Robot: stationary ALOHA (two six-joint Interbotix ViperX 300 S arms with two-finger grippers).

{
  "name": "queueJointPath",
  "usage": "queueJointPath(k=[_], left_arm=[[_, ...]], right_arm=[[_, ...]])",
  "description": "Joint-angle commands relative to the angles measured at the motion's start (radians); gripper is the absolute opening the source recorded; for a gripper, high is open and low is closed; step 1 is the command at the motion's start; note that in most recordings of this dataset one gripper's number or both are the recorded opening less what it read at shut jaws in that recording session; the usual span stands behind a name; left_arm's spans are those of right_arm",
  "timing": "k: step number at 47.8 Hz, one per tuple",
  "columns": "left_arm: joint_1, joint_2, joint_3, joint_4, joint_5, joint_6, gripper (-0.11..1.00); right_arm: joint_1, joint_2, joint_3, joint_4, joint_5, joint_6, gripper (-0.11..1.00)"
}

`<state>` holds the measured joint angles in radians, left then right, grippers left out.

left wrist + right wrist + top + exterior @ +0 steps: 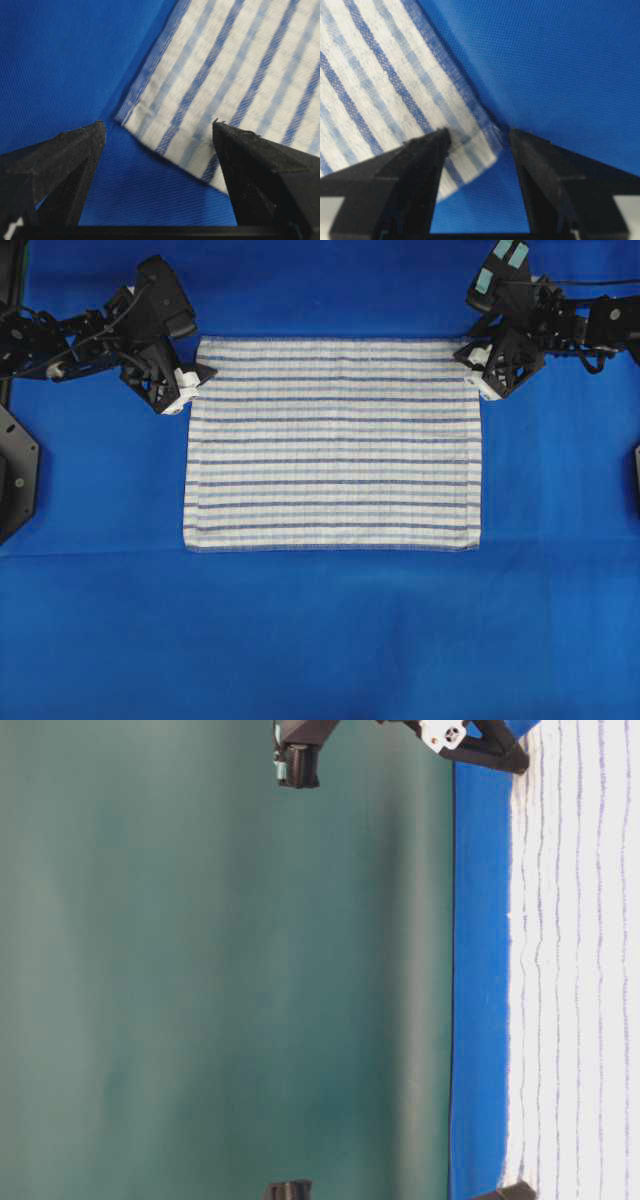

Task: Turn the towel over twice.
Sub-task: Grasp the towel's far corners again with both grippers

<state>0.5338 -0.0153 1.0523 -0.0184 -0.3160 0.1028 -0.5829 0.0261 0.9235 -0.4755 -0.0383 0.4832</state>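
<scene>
The towel's corner (474, 348) (487, 145) is between my fingers, down at the blue covering. My right gripper should close on the corner of the towel now.
The towel (333, 443), white with thin dark-blue and light-blue stripes, lies flat and spread out on the blue table covering (320, 640). My left gripper (192, 381) stands open at the towel's far left corner. In the left wrist view that corner (150, 107) lies between the spread fingertips of my left gripper (158, 125), flat on the covering and untouched. At the far right corner my right gripper (481, 367) is open too. The right wrist view has the corner (470, 150) between the jaws of my right gripper (479, 132), close to one fingertip (437, 142).
The blue covering (480, 970) reaches well past the towel (580, 970) on every side. Black arm mounts sit at the left edge (15, 475) and right edge (636, 475) of the table. A green wall (200, 970) stands behind.
</scene>
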Motion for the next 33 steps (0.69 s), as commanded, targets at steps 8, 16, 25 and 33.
queueJointPath(k=[8,16,25,33], left_arm=[[0.040,0.028,-0.014,-0.002,-0.003,0.002,0.58],[0.057,0.037,-0.009,-0.002,0.002,0.003,0.14],[0.057,0.034,-0.018,-0.002,0.008,0.000,0.01],[0.058,0.008,-0.048,-0.002,0.008,0.000,0.01]], right_arm=[[-0.017,0.012,-0.021,-0.011,-0.006,-0.011,0.54],[-0.018,0.011,-0.023,-0.026,-0.002,-0.017,0.20],[-0.031,0.009,-0.023,-0.026,-0.002,-0.018,0.08],[-0.049,-0.002,-0.031,-0.028,0.000,-0.017,0.08]])
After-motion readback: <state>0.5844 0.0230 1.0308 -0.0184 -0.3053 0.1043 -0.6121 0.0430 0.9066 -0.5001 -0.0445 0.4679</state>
